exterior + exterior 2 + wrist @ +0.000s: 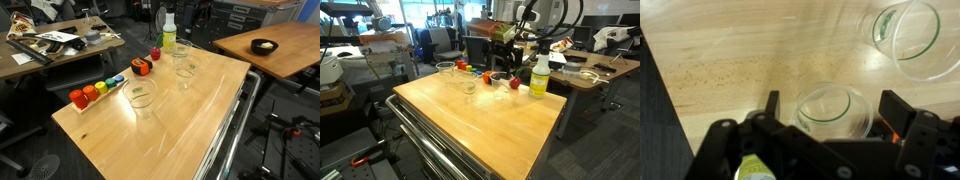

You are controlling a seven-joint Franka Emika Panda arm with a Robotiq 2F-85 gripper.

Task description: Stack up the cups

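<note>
The cup by the bottle has the gripper's fingers above its rim (182, 48) (832, 85), and the wooden tabletop shows beside both fingers, so the gripper needs to move about 5 cm outward and come down about 3 cm before it closes.
Three clear plastic cups stand upright on the wooden table (200, 120). In an exterior view they are one near the middle (142, 95), one farther back (185, 72) and one by the bottle (181, 50). In the wrist view my gripper (830, 108) is open, its two black fingers on either side of one cup (835, 108), with small gaps to its rim. A second cup (906, 36) stands apart at the upper right. The cups also show in an exterior view (468, 84). I can make out the gripper in the second exterior view, but not in the first.
A white bottle (168, 35) with a yellow label and a black spray top stands at the table's back edge, also seen in an exterior view (539, 76). A row of coloured blocks (95, 90) lies along one side, with an orange and black tape measure (141, 68) and a round red toy (155, 55) near the cups.
</note>
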